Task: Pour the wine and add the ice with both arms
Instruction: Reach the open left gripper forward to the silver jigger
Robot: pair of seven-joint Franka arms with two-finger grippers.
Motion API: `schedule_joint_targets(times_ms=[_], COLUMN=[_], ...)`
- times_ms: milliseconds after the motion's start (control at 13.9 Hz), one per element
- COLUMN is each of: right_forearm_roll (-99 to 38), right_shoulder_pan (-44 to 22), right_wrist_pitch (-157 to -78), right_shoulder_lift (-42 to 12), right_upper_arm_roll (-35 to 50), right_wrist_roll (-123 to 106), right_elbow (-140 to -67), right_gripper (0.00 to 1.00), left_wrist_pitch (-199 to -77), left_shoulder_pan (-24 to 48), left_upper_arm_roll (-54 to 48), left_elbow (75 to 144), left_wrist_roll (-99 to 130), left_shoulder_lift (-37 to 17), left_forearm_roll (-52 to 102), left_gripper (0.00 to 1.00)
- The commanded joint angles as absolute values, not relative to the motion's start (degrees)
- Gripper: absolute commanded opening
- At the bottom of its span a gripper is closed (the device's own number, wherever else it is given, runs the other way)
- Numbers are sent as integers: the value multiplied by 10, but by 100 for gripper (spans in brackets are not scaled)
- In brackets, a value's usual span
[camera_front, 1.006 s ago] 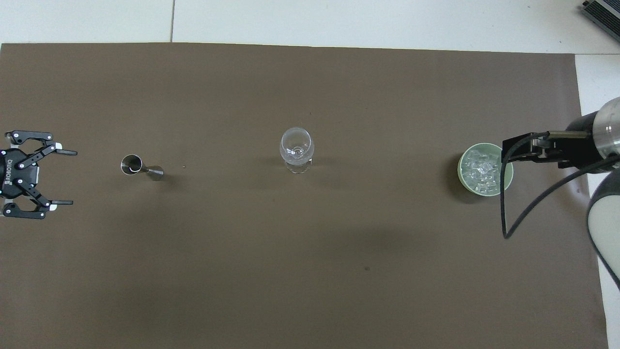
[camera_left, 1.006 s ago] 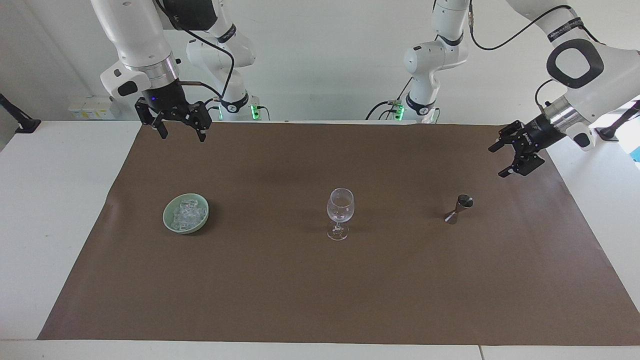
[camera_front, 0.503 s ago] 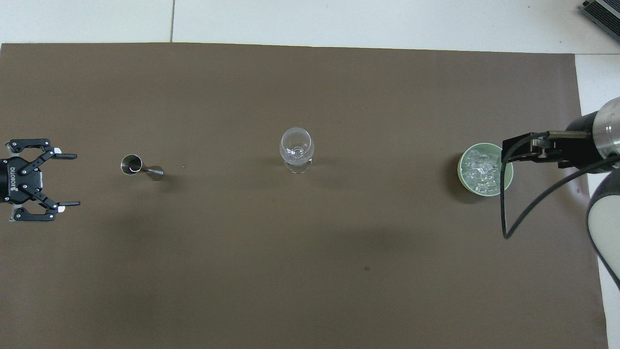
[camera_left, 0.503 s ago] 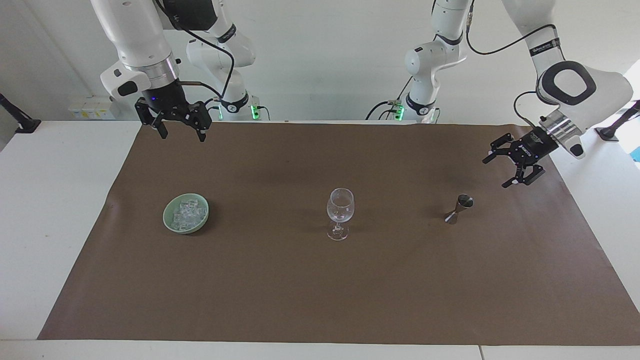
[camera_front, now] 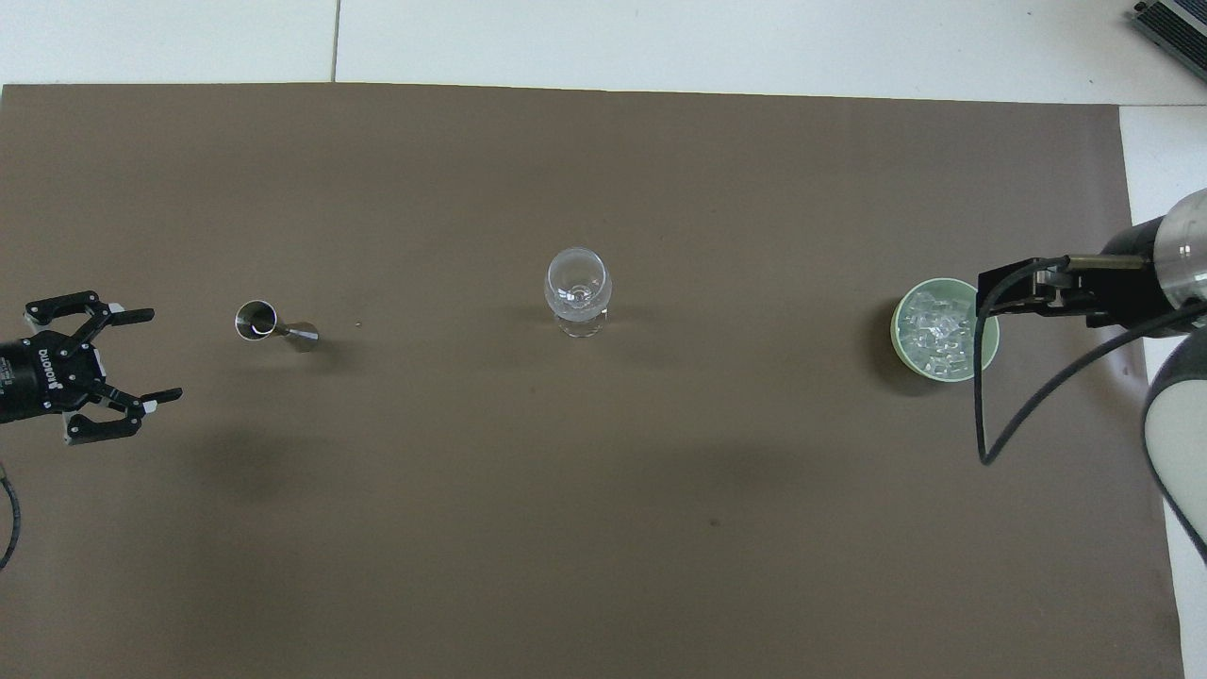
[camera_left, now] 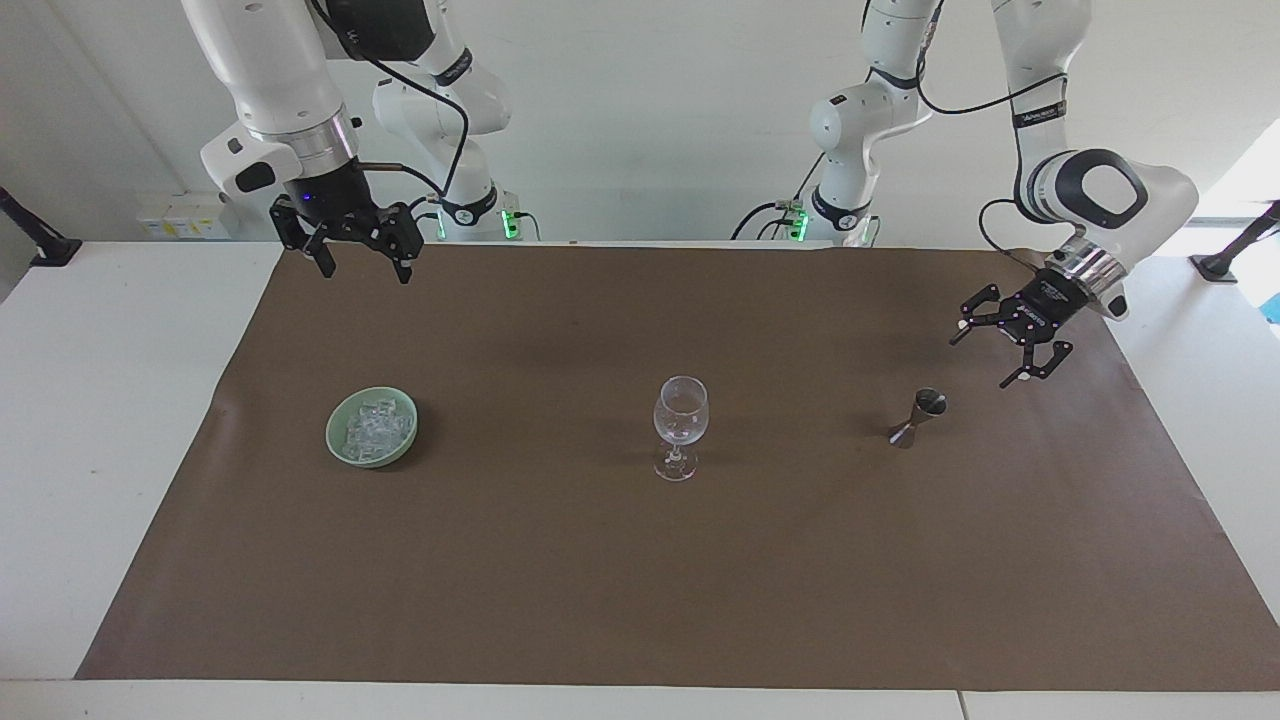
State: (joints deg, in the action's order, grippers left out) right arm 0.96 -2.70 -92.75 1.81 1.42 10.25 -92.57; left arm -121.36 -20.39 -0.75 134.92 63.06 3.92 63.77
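My left gripper grabs the metal jigger by its narrow middle (camera_front: pixel 282 329) next, since the jigger's cups slope outward toward both ends.
The ice (camera_left: pixel 375 425) is a heap of clear cubes in a green bowl (camera_left: pixel 331 437) toward the right arm's end of the table; it also shows in the overhead view (camera_front: pixel 934 325). An empty wine glass (camera_left: pixel 680 420) stands upright mid-mat. A metal jigger (camera_left: pixel 920 417) stands toward the left arm's end. My left gripper (camera_left: pixel 982 358) is open and empty, low over the mat beside the jigger, apart from it; it also shows in the overhead view (camera_front: pixel 162 354). My right gripper (camera_left: pixel 362 268) is open and empty, raised high above the bowl, and waits.
A brown mat (camera_left: pixel 640 580) covers most of the white table (camera_left: pixel 110 400). The bowl (camera_front: pixel 896 335), the glass (camera_front: pixel 577 288) and the jigger (camera_front: pixel 273 325) stand in one row across the mat, well apart.
My left gripper has come down and moved in toward the jigger, turning as it went. The right arm, the bowl, the glass and the jigger have not moved.
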Motion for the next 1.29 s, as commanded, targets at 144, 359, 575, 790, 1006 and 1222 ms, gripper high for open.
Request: schedule_joint_targets(times_ms=[144,359,575,790,1006,1222], right_forearm_roll=[8,8,8,8,8,8], right_shoulder_pan=[-25,-25,-25,-25,-25,-25], right_wrist_pitch=[-923,-923,-923,-923,-923,-923], right_shoulder_lift=[19,19,20,20,20,19], right_upper_arm_roll=[16,16,16,16,16,16], right_wrist_roll=[97,97,97,97,97,97], right_elbow=[-924,-924,-924,-924,-924,-924], right_gripper=[100,100,100,100,100,100], left_wrist_pitch=[-1232,-1235,-1236,-1241,-1267,-1270], left_shoulder_pan=[-205,-202,-202,-186,-145,-121], left_upper_arm_roll=[-12,-12,-13,-13,-13,-13], left_elbow=[1411,1428,1441,1442,1447,1447], left_wrist_roll=[537,456,383,328,304,273], left_shoulder_lift=[47,33,9,-19,-32,-47], left_forearm_roll=[757,815,880,960,1063,1124], left_gripper=[100,100,100,100,100,100])
